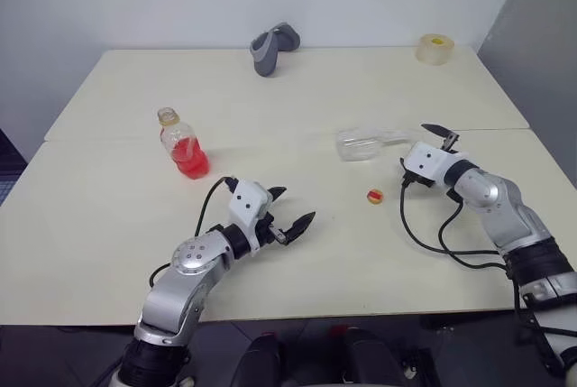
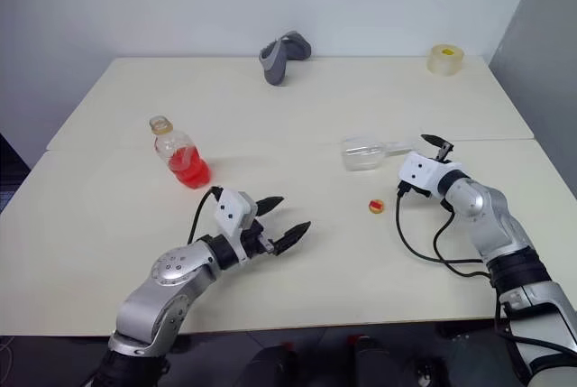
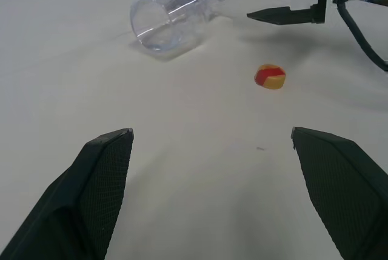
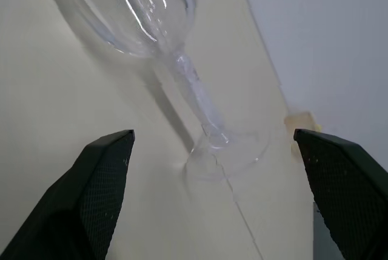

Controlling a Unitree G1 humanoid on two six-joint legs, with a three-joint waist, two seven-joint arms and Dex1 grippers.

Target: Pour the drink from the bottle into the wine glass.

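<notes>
My right gripper's fingers stop short of the thin stem (image 1: pixel 395 136), so it is too early to close on the stem. The gripper should move about 6 cm toward the stem and lower about 1 cm next.
The bottle (image 1: pixel 183 146) stands upright and uncapped at the table's left, with red drink (image 1: pixel 189 159) low inside it. Its yellow-and-red cap (image 1: pixel 374 195) lies loose on the table. The wine glass (image 1: pixel 362 142) lies on its side right of centre, bowl toward the left; its thin stem (image 4: pixel 193 87) and round foot (image 4: pixel 229 151) point toward my right gripper (image 1: pixel 419 143). That gripper is open just short of the foot, touching nothing. My left gripper (image 1: pixel 297 204) is open and empty above the near table, aimed toward the cap (image 3: pixel 270 76) and the glass (image 3: pixel 170 14).
A grey curved object (image 1: pixel 273 47) and a roll of clear tape (image 1: pixel 435 48) sit at the back of the cream table (image 1: pixel 297 89). A seam runs across the table behind the bottle. Black cables hang from both wrists.
</notes>
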